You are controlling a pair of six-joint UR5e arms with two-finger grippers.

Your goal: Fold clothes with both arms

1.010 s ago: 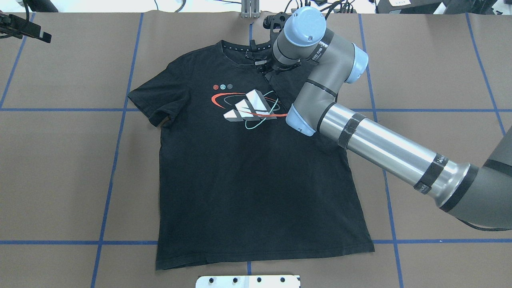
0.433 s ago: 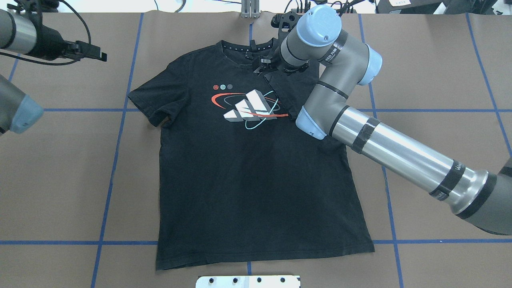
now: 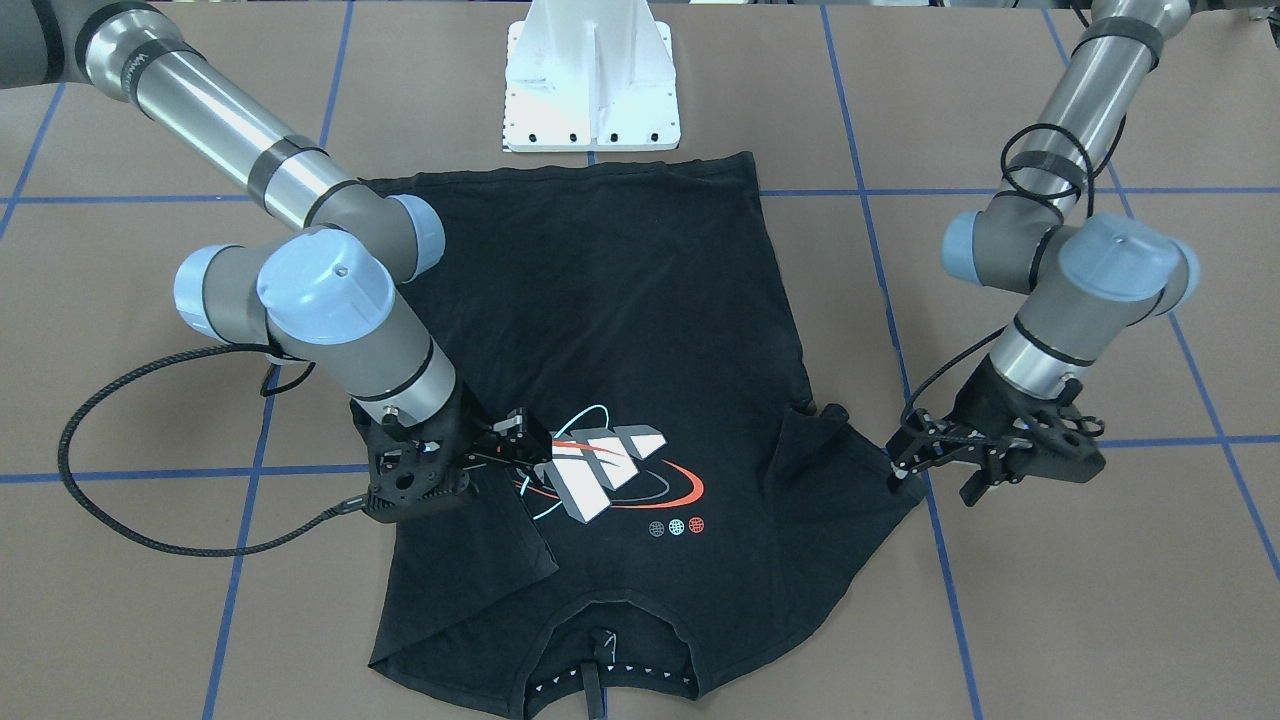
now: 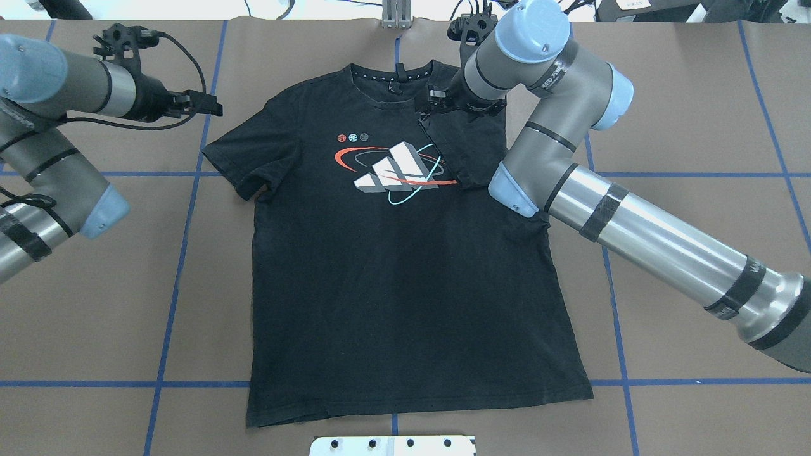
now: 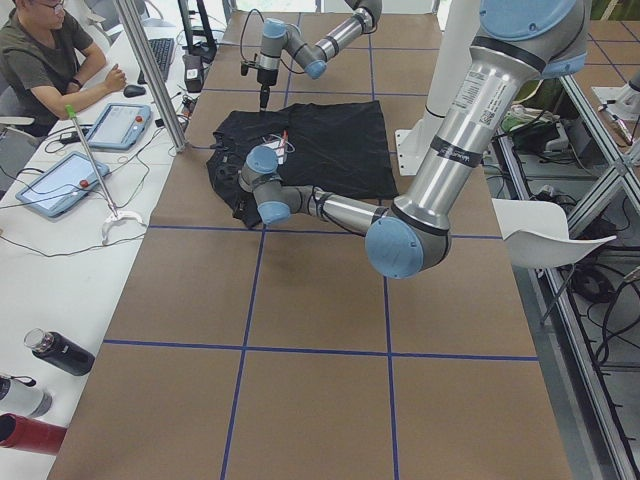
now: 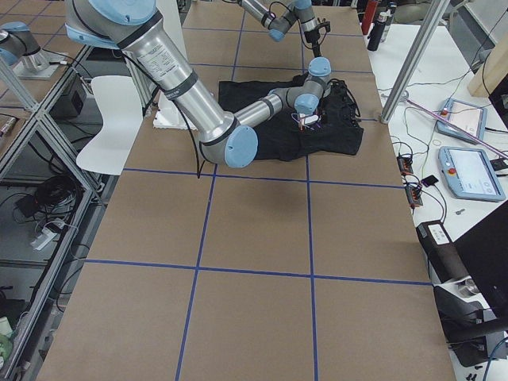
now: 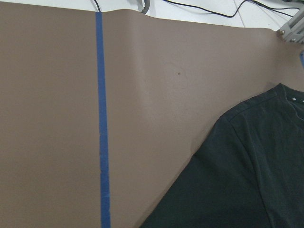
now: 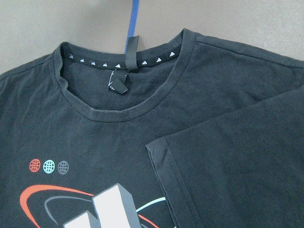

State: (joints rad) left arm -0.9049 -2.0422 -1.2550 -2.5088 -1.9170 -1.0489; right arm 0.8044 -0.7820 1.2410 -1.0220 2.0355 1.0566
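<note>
My left gripper takes hold of the open sleeve by its outer edge [image 3: 908, 470] next. The black shirt [image 3: 732, 480] lies flat and slack across the table.
The black T-shirt [image 4: 393, 285] lies flat, print side up, collar at the far edge; it also shows in the front view [image 3: 640, 300]. Its right sleeve [image 4: 462, 145] is folded inward over the chest, beside the logo [image 4: 396, 171], and shows in the right wrist view [image 8: 237, 156]. My right gripper [image 4: 433, 101] hovers over that fold near the collar, open and empty; it also shows in the front view [image 3: 525, 440]. My left gripper [image 4: 212, 107] is open and empty just beyond the flat left sleeve [image 4: 247, 158], close to its edge in the front view [image 3: 900, 455].
The white pedestal base [image 3: 590, 80] stands at the shirt's hem side. Blue tape lines [image 4: 184, 253] cross the brown table cover. A metal bracket [image 4: 396, 16] sits at the far edge. An operator [image 5: 50, 50], tablets and bottles [image 5: 50, 350] are on a side table.
My left arm has swung in from the left edge toward the left sleeve. My right arm has drawn back a little to the right, still near the collar, leaving the sleeve folded.
</note>
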